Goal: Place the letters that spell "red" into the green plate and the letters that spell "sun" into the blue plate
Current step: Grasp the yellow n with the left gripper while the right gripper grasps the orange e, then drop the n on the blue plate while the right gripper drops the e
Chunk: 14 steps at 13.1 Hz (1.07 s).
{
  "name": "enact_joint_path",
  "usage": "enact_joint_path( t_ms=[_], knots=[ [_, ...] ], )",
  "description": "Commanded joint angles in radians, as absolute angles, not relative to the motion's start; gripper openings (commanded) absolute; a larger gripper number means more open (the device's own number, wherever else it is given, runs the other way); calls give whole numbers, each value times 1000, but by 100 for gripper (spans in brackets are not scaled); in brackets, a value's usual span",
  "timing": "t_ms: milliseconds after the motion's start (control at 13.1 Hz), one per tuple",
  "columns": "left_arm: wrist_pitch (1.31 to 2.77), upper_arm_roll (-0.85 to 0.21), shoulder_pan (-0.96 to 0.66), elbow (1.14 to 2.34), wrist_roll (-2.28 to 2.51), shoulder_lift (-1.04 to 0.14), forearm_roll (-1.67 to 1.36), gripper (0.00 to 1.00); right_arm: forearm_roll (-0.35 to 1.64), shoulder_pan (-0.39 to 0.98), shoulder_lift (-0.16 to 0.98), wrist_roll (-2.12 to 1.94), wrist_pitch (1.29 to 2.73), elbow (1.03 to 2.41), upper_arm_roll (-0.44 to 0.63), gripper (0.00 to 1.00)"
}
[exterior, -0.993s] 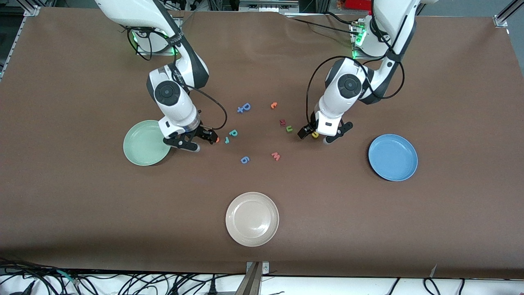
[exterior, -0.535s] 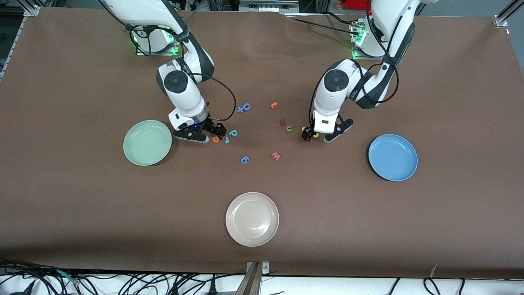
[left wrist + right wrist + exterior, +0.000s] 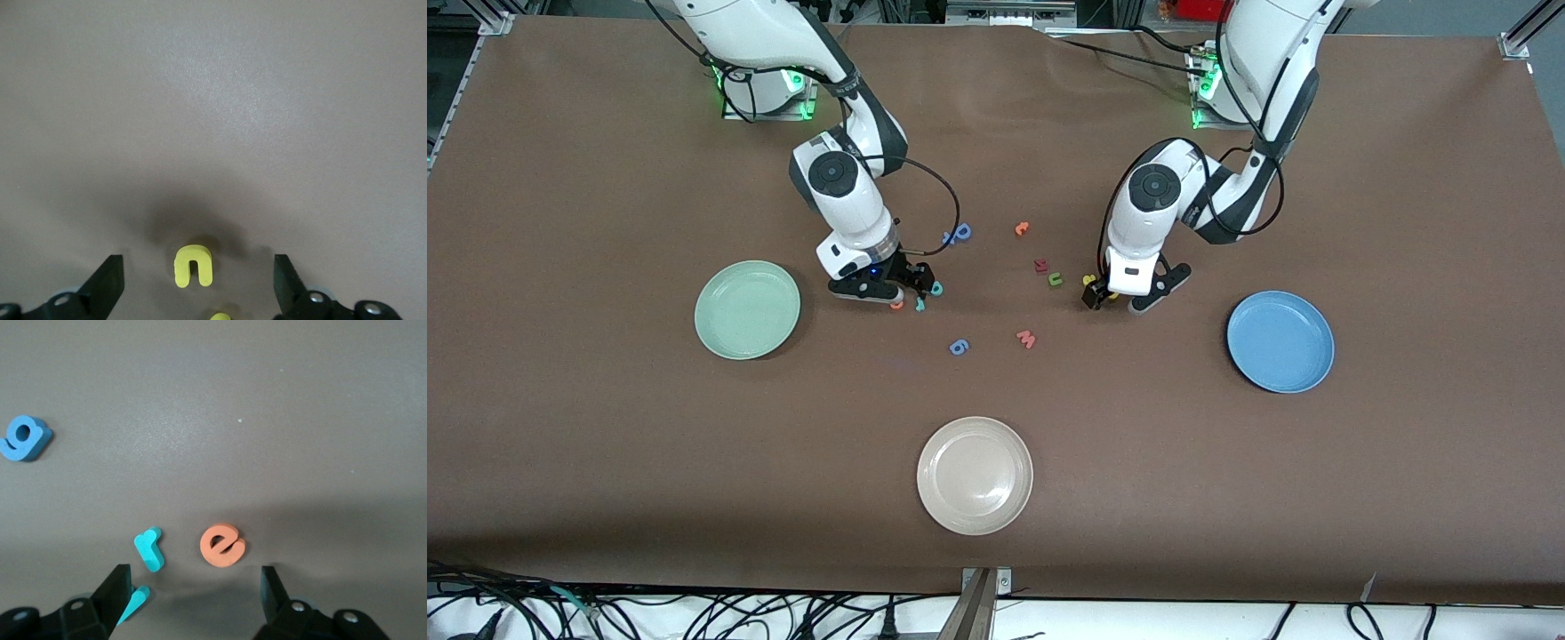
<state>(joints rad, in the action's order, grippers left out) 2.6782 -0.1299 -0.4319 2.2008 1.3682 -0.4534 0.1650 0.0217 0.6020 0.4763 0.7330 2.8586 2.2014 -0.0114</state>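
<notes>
My left gripper's fingers are low beside both sides of the yellow arch [image 3: 1112, 297] [image 3: 193, 265], so my left gripper needs to close on the arch.
The orange "e" [image 3: 222, 545] and the small teal "r" [image 3: 149, 549] lie on the brown table just ahead of my right gripper [image 3: 193, 593], which is open and low over them. The teal "d" [image 3: 133, 603] lies against the inside of one finger. In the front view the "e" [image 3: 896, 305], "r" [image 3: 919, 303] and "d" [image 3: 935, 287] sit by that gripper [image 3: 889, 293]. My left gripper [image 3: 197, 287] is open around a yellow arch [image 3: 193, 265], with another yellow letter [image 3: 220, 316] partly showing. The green arch [image 3: 1055, 279] lies beside it. Both the green plate [image 3: 747, 309] and blue plate [image 3: 1280, 341] are bare.
A cream plate [image 3: 975, 476] sits near the front edge. Periwinkle letters [image 3: 958, 234] [image 3: 959, 347], an orange "c" [image 3: 1022, 228], a dark red letter [image 3: 1040, 265] and a salmon "w" [image 3: 1026, 338] are scattered mid-table between the two grippers.
My right gripper has moved away from the green plate toward the table's middle, ending over the "e" and "r". My left gripper has turned slightly, staying over the yellow letters.
</notes>
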Motion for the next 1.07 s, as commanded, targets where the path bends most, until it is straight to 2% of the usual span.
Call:
enact_joint_path(
  t_ms=[0,76,153,229,306,458,688,840,917,993],
  knots=[
    [2715,-130,-428,2204,1401,-469,198,88,15,606,463,664,2879,2218,11,86],
    [2717,-132,-428,2204,1401,-475,196,76,15,606,465,658,2879,2220,9,80],
    [2724,-130,-429,2204,1399,-477,196,63,15,604,466,652,2882,2223,9,80],
    [2726,-130,-430,2206,1401,-477,196,52,15,606,468,650,2893,2223,11,76],
    [2726,-132,-430,2206,1401,-480,196,48,15,604,468,632,2904,2226,12,73],
    [2726,-132,-430,2206,1399,-482,196,32,15,604,472,603,2927,2232,23,73],
    [2724,-132,-431,2204,1388,-482,196,15,14,604,497,598,3012,2252,23,73],
    [2664,-132,-410,2168,1353,-466,202,10,14,604,515,592,3078,2266,21,73],
    [2535,-138,-387,2108,1300,-457,201,10,15,604,515,589,3082,2269,23,68],
    [2394,-140,-385,2029,1245,-459,187,10,14,604,514,589,3079,2269,23,55]
  ],
)
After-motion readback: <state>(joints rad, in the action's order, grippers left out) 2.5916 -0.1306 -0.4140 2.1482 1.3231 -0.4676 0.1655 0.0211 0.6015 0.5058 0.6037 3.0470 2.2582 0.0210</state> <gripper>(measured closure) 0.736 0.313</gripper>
